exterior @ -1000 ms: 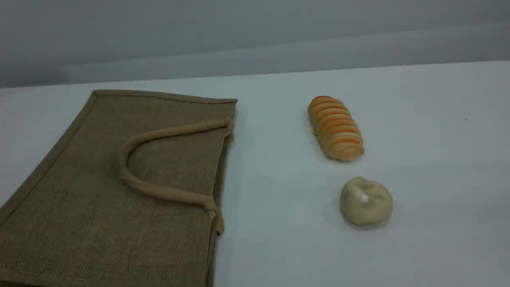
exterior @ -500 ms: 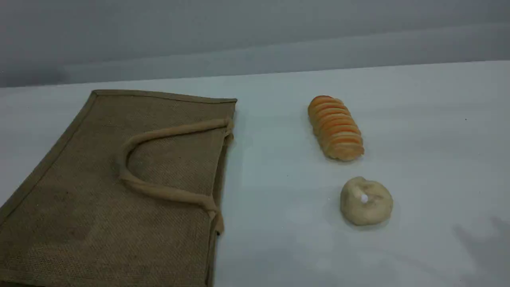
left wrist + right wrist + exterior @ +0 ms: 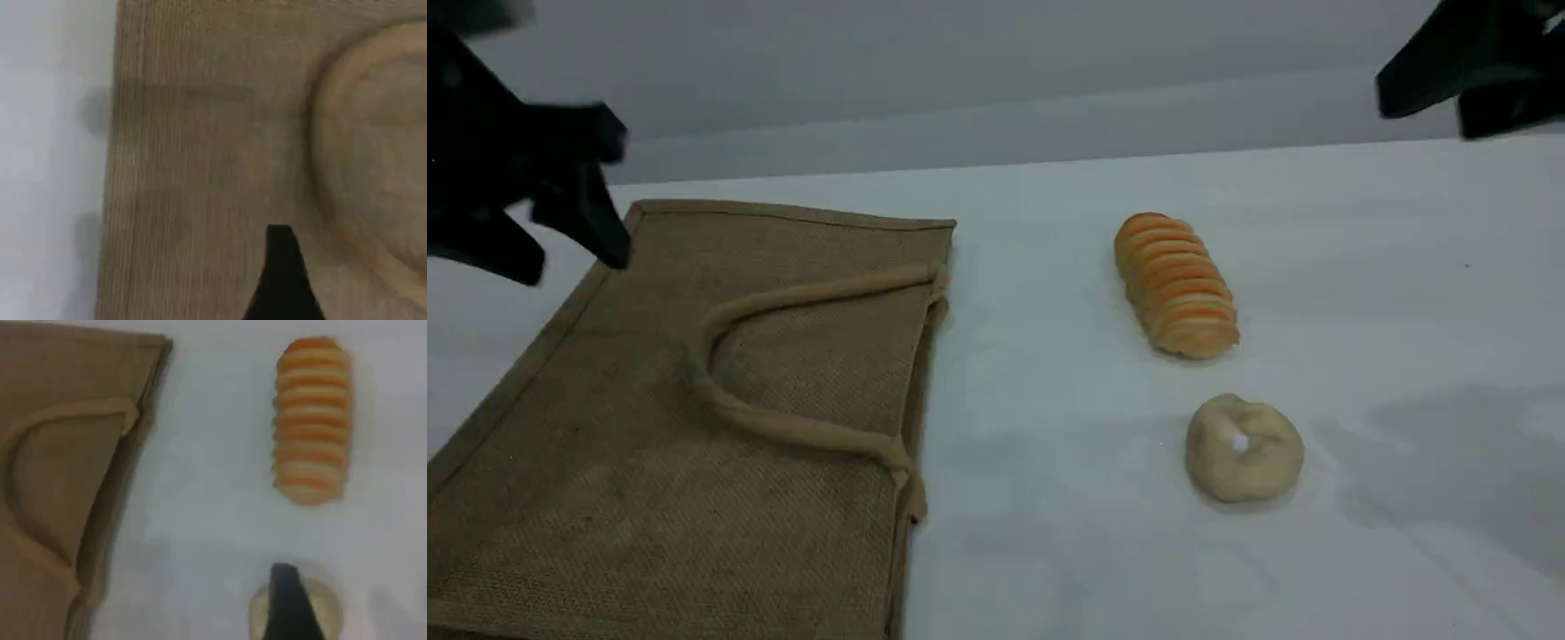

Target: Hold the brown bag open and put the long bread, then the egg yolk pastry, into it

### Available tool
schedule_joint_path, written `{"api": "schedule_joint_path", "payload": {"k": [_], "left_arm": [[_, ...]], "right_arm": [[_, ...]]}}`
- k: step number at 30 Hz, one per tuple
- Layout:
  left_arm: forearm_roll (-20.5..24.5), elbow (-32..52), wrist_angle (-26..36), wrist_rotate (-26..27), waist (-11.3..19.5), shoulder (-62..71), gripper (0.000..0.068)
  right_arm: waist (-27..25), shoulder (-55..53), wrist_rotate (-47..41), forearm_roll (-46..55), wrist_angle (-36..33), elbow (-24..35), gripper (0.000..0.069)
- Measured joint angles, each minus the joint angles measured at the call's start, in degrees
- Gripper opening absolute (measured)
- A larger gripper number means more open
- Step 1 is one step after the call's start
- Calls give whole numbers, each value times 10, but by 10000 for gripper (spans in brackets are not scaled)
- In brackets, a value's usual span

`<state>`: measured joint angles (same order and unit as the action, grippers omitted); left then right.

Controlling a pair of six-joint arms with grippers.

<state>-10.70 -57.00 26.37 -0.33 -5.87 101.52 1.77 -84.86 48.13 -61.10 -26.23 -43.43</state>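
The bag (image 3: 605, 462) lies flat on the tabletop and only its loop handle is raised, so my left gripper will grab the bag by that rope-like loop (image 3: 706, 354) next.
The brown bag (image 3: 605, 462) lies flat at the table's left, its mouth edge facing right and one loop handle (image 3: 800, 292) folded across its top. To its right rests the striped long bread (image 3: 1176, 286), and the round pale egg yolk pastry (image 3: 1243, 449) sits just in front of it. My left gripper (image 3: 572, 264) hovers open and empty over the bag's far left corner; its fingertip (image 3: 283, 267) shows above the weave. At the top right corner, high above the table, my right gripper (image 3: 1423, 116) is open and empty. Its fingertip (image 3: 287, 603) overlaps the pastry (image 3: 327, 607) in the right wrist view.
The white table (image 3: 1049, 533) runs back to a grey wall. Bare table lies between the bag's mouth and the two foods, and to the right of them, where an arm's shadow (image 3: 1449, 462) falls.
Both arms have come into the scene view from the sides, the left over the bag's far corner, the right at the top right. Bag, bread and pastry have not moved.
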Motion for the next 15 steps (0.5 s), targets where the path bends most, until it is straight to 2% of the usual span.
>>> {"api": "schedule_joint_path", "payload": {"k": [7, 15], "left_arm": [[-12, -55, -8, -1, -15, 98, 452], [-13, -115, -7, -9, -34, 179, 452]], "right_arm": [[0, -28, 78, -83, -13, 0, 386], [0, -32, 92, -96, -26, 1, 386]]}}
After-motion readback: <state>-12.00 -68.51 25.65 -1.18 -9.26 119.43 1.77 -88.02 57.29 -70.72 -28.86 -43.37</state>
